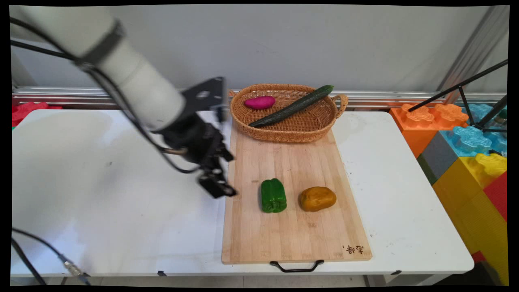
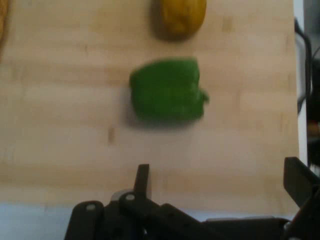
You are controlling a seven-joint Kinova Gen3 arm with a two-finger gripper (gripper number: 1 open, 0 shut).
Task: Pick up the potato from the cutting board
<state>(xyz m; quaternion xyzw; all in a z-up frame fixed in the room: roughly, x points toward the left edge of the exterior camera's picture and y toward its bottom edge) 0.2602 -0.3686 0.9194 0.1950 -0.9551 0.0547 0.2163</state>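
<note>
I should grab the long rounded sides of the yellow-brown potato (image 1: 317,198) next, to add it to the wicker basket.
My gripper (image 1: 217,185) hangs open and empty over the left edge of the wooden cutting board (image 1: 292,239). A green bell pepper (image 1: 273,195) lies on the board just to its right, apart from the fingers. In the hand view the pepper (image 2: 167,90) lies ahead of the open gripper (image 2: 220,182), with bare board (image 2: 60,125) between them. Beside the pepper, farther from the gripper, lies a yellow-brown potato (image 1: 317,198) (image 2: 180,17).
A wicker basket (image 1: 284,132) at the board's far end holds a purple sweet potato (image 1: 259,102) and a long cucumber (image 1: 292,106). Big coloured toy blocks (image 1: 466,154) and black tripod legs (image 1: 466,91) stand to the right. The board's black handle (image 1: 297,267) overhangs the near edge.
</note>
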